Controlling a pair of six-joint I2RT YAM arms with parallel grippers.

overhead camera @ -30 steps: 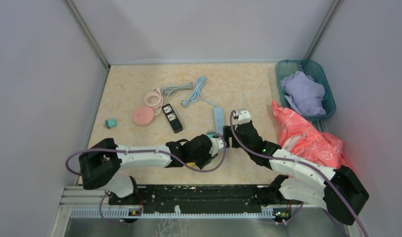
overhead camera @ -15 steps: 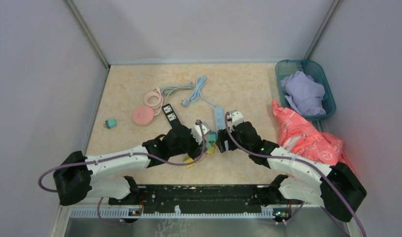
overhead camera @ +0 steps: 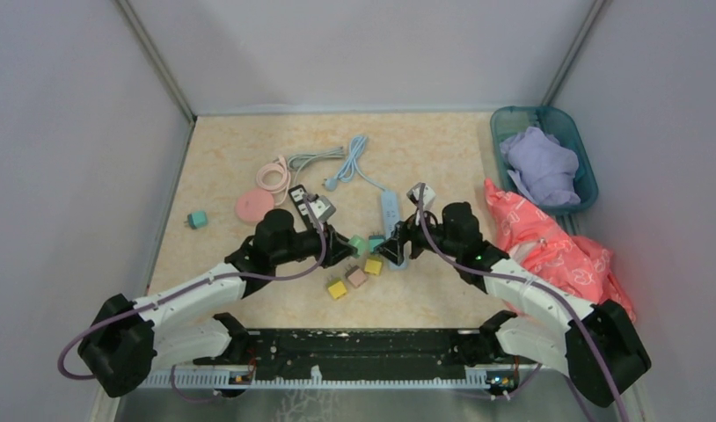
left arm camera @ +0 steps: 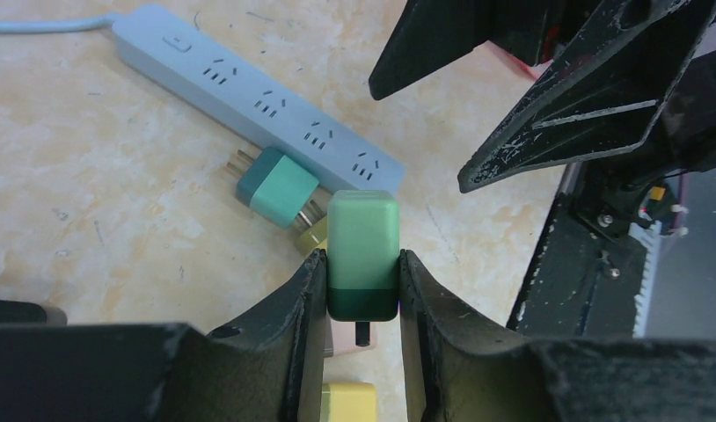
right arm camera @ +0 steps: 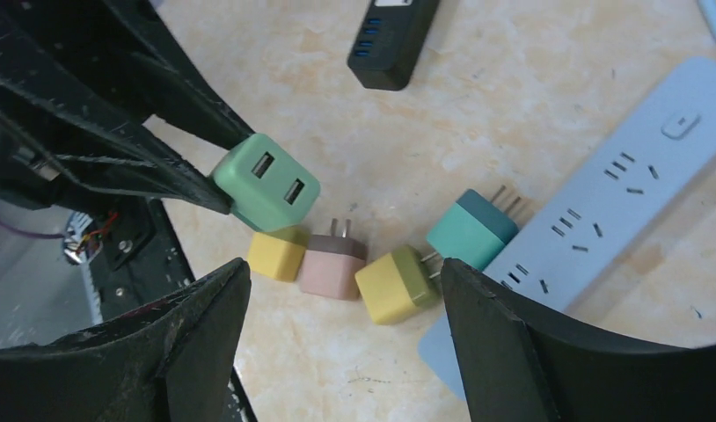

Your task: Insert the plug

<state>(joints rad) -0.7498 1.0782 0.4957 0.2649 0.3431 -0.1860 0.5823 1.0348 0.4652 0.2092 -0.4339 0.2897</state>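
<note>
My right gripper grabs the light green plug by its USB-port end [overhead camera: 361,243] [right arm camera: 277,181] next, since the plug's dark pin end stays free to insert.
My left gripper [left arm camera: 361,290] is shut on a light green plug [left arm camera: 363,251], held above the table with its dark end and pin toward the wrist. In the top view this plug [overhead camera: 360,244] hangs beside my left gripper [overhead camera: 348,247], close to the near end of the light blue power strip [overhead camera: 389,211]. The plug's two USB ports [right arm camera: 266,185] face the right wrist camera. My right gripper [right arm camera: 344,272] is open over the loose plugs, opposite the left one [overhead camera: 397,251]. The strip's sockets [left arm camera: 266,110] face up.
Loose on the table lie a teal plug [right arm camera: 469,230], an olive-yellow plug [right arm camera: 398,283], a pink plug [right arm camera: 332,264] and a yellow plug [right arm camera: 277,255]. A black power strip [overhead camera: 308,211], a pink round strip [overhead camera: 254,207], a teal basket [overhead camera: 586,176] and pink cloth [overhead camera: 548,246] surround them.
My left arm has risen and shifted a little to the left, its gripper still shut on the green plug by the pile. The right gripper has shifted slightly toward it.
</note>
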